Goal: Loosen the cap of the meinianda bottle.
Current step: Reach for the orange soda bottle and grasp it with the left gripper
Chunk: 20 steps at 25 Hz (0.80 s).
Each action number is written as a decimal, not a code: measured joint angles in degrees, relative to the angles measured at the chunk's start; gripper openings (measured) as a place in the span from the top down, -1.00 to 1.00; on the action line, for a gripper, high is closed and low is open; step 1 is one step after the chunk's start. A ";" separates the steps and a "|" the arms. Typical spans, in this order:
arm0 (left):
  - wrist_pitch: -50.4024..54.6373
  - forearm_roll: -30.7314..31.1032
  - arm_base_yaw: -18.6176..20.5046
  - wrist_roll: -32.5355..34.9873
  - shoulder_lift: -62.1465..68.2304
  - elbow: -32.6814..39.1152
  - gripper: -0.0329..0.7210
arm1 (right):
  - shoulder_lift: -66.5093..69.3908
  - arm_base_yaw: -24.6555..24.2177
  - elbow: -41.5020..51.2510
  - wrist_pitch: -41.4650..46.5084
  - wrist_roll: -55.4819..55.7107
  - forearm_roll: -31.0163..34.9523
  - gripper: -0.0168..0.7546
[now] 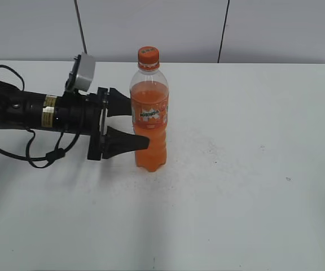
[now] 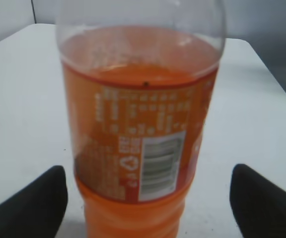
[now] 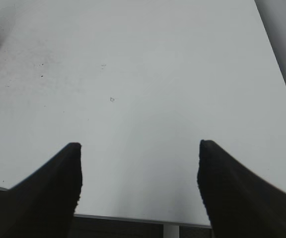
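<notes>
My left gripper holds the bottle by its waisted lower body next, which leaves its cap free to be loosened.
The meinianda bottle stands upright on the white table, with orange drink and an orange label. Its orange cap sits on top. My left gripper reaches in from the left, open, one finger on each side of the bottle's body, not touching it. In the left wrist view the bottle fills the middle, with a narrow gap to the left fingertip of the gripper and a wider one to the right; the cap is out of that view. My right gripper is open and empty above the table's edge; it is out of the exterior view.
The white table stretches to the right and front of the bottle. A grey wall stands behind it. The table's front edge shows in the right wrist view.
</notes>
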 joint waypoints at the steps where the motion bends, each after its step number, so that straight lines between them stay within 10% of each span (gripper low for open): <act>1: 0.00 0.00 -0.58 0.01 0.61 -0.78 -0.68 | 0.00 0.00 0.00 0.00 0.00 0.00 -0.46; 20: -0.05 -5.02 -5.11 -0.84 6.98 -6.54 -0.21 | 0.00 0.00 0.00 -0.05 0.00 0.00 -0.46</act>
